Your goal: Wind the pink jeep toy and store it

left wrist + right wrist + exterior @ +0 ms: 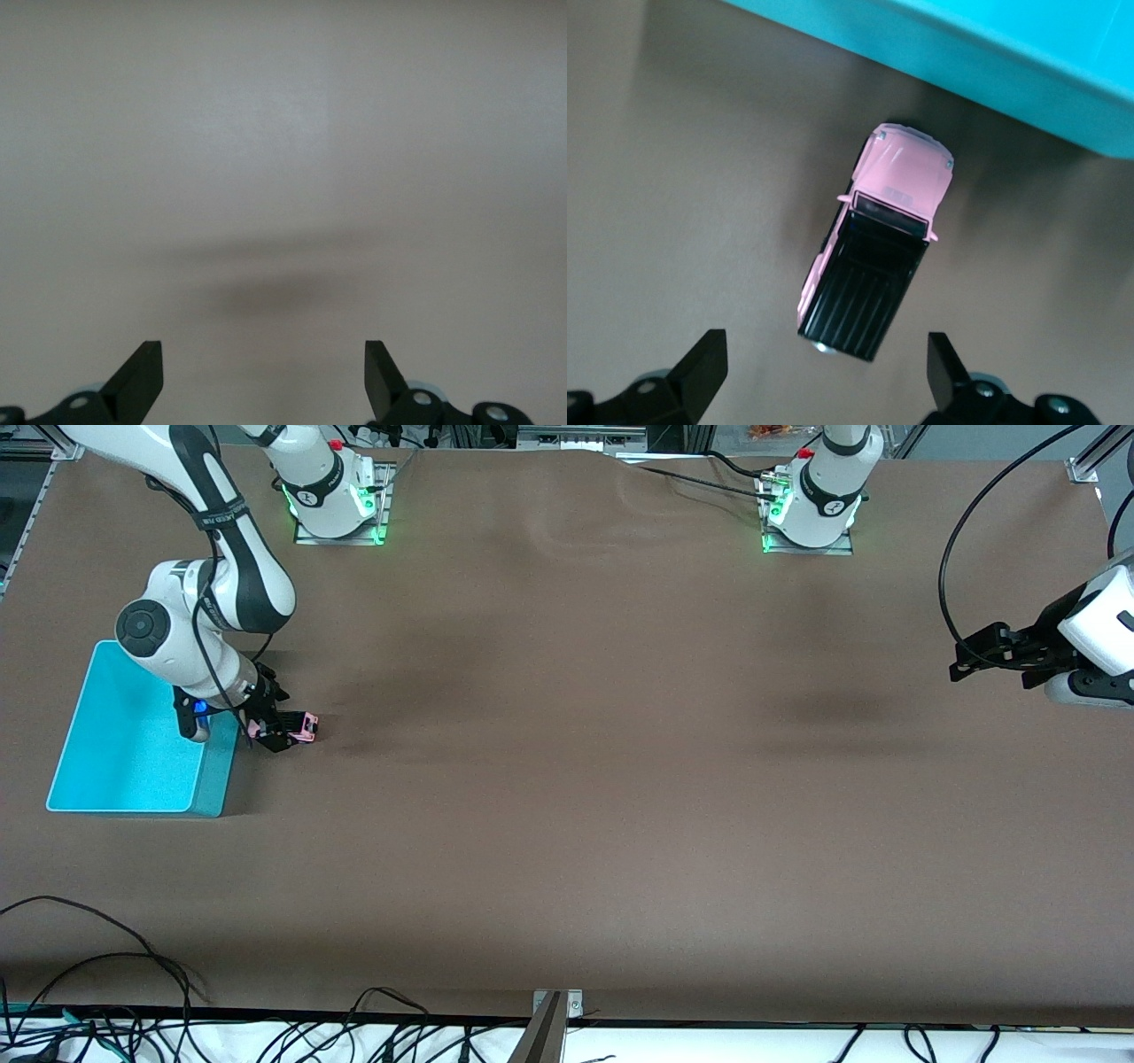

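My right gripper should lower about 3 cm and move about 3 cm toward the jeep's black roof (863, 283) before it closes on the jeep, because its fingers are still short of the roof.
The pink jeep toy (306, 726) stands on the brown table beside the turquoise bin (124, 744), on the bin's side toward the left arm's end. In the right wrist view the jeep (877, 243) shows its pink hood and black ribbed roof, its hood toward the bin wall (992, 44). My right gripper (280, 735) hangs low over the jeep's rear, open; its own view (824, 347) shows the fingers apart and not touching the toy. My left gripper (970, 657) waits open and empty over bare table at the left arm's end; its own view (264, 354) shows only tabletop.
The bin looks empty where it shows; the right arm's wrist hangs over its corner. Cables lie along the table edge nearest the front camera (106, 965). The arm bases (332, 496) stand along the edge farthest from that camera.
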